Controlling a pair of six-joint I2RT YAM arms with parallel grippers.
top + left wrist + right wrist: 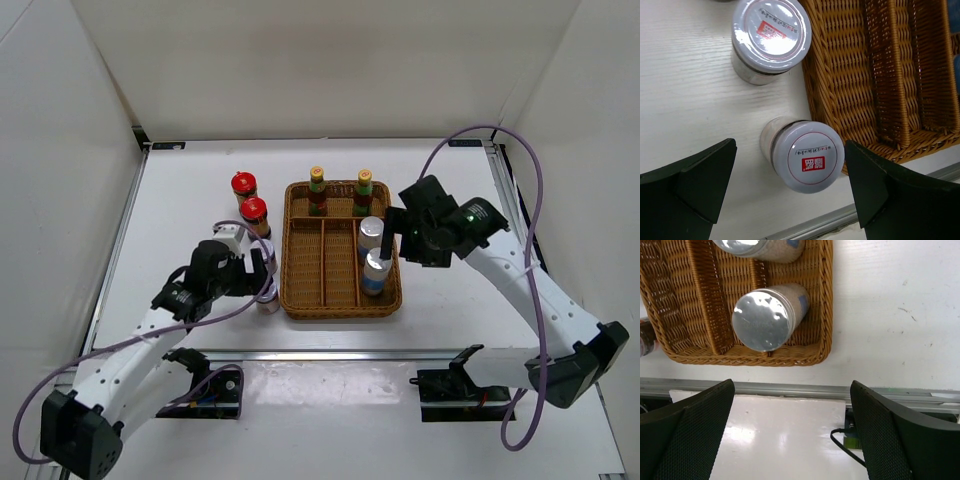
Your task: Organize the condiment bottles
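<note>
My left fingertips are above the nearer jar's silver lid and would miss the jar if closed now, so my left gripper should go lower first, then close on the jar.
Two silver-lidded brown jars (807,156) (771,35) stand on the table against the left wall of the wicker tray (340,312). My left gripper (790,187) is open above them, and the nearer jar sits between its fingers (695,185). In the top view that gripper (262,268) covers only part of both jars. Two blue-white-labelled jars (769,320) (760,247) stand in the tray's right compartment. My right gripper (792,427) is open and empty, above the tray's right side (393,240). Two yellow-capped bottles (317,190) (364,190) stand at the tray's back. Two red-capped jars (244,186) (254,212) stand left of the tray.
The tray has long compartments divided by wicker walls (890,75); the left and middle ones hold nothing. A metal rail (330,353) runs along the table's front edge. White walls enclose the table on three sides.
</note>
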